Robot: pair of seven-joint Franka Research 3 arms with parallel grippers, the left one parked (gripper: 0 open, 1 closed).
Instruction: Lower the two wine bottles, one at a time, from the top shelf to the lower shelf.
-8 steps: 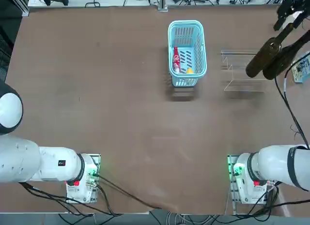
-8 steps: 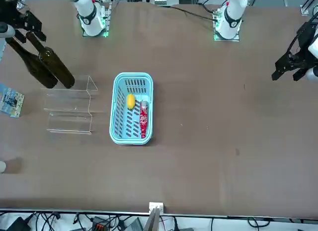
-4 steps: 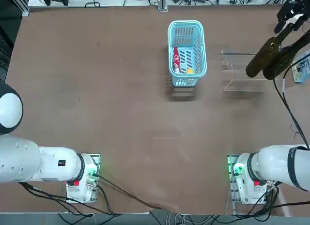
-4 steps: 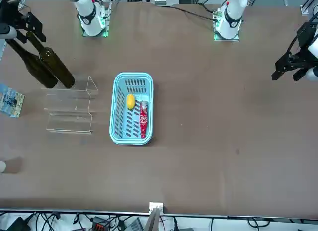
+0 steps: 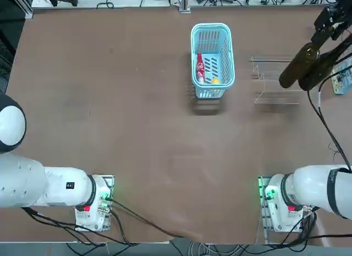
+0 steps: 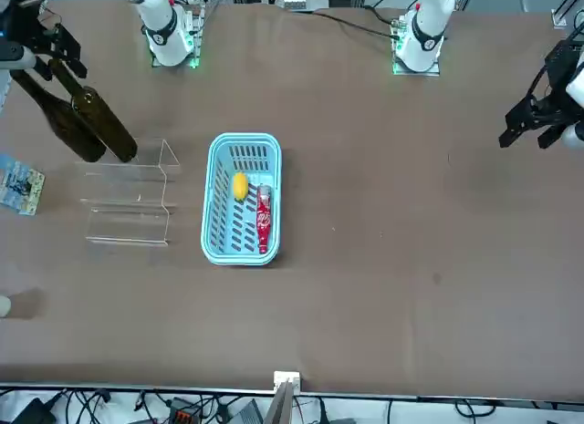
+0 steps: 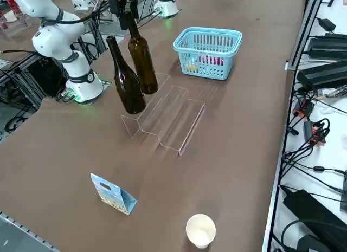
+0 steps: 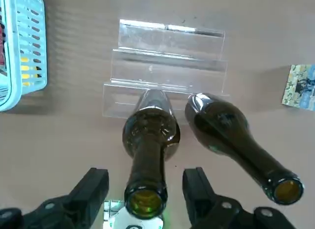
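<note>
Next, the right gripper grabs the wine bottle nearer the basket by its neck (image 6: 67,76), to lower that bottle onto the lower shelf (image 6: 128,225).
Two dark wine bottles stand upright side by side on the top shelf (image 7: 162,85) of a clear acrylic stand. The lower shelf (image 7: 174,108) is bare. My right gripper (image 8: 145,182) is up at the mouth of the bottle nearer the basket (image 8: 150,135) (image 7: 142,57) (image 6: 102,123). Its fingers stand open on either side of the neck, with a small gap on each side. The other bottle (image 8: 231,135) (image 7: 126,81) (image 6: 59,118) stands free beside it. In the top view the gripper (image 5: 325,29) is at the right edge, above both bottles (image 5: 297,66).
A light-blue basket (image 5: 193,47) with a red bottle and a yellow item stands left of the stand. A small printed card (image 7: 113,193) and a paper cup (image 7: 200,230) lie on the table's right side, beyond the stand.
The right gripper has shifted slightly at the neck of the bottle nearer the basket. Both bottles stand where they were.
</note>
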